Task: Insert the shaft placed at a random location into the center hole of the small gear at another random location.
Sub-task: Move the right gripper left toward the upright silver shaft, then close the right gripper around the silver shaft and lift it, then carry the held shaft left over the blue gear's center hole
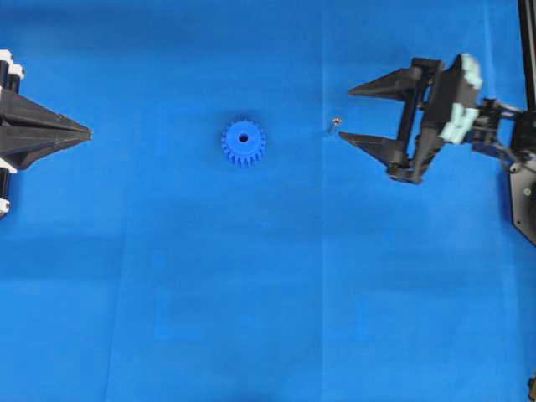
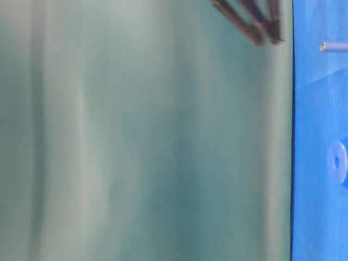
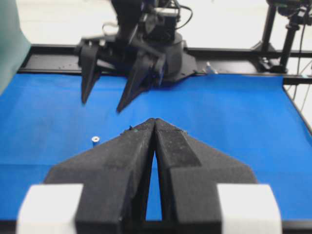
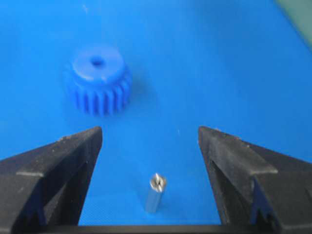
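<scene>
I should next grab the shaft's upper end point(image 1: 337, 121) with my right gripper to insert the shaft, so its lower end stays free to enter the small gear's hole.
The small gear point(image 1: 244, 141) lies flat on the blue mat near the middle, its center hole point(image 1: 244, 137) facing up and empty. It also shows in the right wrist view point(image 4: 99, 79) with its hole point(image 4: 97, 61). The shaft point(image 1: 334, 123) stands upright on the mat, to the right of the gear. My right gripper point(image 1: 345, 113) is open, and in its wrist view the shaft point(image 4: 156, 193) stands between its fingers, touching neither, with the gripper point(image 4: 149, 131) above the mat. My left gripper point(image 1: 88, 131) is shut and empty at the far left point(image 3: 155, 119).
The blue mat point(image 1: 268, 293) covers the table. A green backdrop point(image 2: 136, 136) fills most of the table-level view. The right arm's base and a black frame rail point(image 3: 234, 53) stand along the far edge in the left wrist view.
</scene>
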Controlling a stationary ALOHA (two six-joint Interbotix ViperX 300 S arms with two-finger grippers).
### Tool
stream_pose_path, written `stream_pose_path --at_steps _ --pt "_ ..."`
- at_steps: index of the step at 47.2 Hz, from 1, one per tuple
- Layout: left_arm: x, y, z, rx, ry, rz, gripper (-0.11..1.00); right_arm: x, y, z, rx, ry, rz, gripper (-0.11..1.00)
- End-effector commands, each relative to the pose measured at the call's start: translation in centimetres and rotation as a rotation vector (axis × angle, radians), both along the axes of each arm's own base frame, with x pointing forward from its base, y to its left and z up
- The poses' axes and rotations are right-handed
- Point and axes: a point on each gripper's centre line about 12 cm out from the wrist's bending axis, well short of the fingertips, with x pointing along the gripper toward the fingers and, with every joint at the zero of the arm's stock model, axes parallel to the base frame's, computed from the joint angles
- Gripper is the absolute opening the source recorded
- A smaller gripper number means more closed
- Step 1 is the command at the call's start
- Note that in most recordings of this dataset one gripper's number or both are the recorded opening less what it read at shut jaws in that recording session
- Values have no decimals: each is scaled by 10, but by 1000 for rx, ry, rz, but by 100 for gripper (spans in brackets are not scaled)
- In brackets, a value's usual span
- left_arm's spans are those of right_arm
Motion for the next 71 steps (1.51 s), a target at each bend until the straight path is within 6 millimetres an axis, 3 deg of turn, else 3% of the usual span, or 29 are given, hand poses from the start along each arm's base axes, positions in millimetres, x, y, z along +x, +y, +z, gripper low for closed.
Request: stream_pose_path --at_steps 1,14,30,34,44,46,51,61,71 --pt "1 0 4 -2 -12 0 0 9 -7 -5 6 -26 -39 67" --pt "1 0 3 -2 -9 0 0 18 -13 -40 35 37 -86 67" --pt "0 0 1 -2 -5 0 0 17 -10 -43 47 46 -81 65" --pt "0 0 1 -2 -3 0 0 17 -10 -43 47 46 -80 55" --pt "0 0 0 -2 -2 0 0 16 -9 -43 43 44 -76 7" --pt "0 0 0 -2 -2 0 0 16 -9 -43 43 45 -76 2" --pt "0 0 -1 0 0 0 0 16 -9 -44 44 50 -72 2" --pt "0 0 0 -2 -2 -1 0 17 -6 -33 43 26 -61 2" --pt "0 0 0 -5 -2 0 0 17 -3 3 51 -17 -44 2"
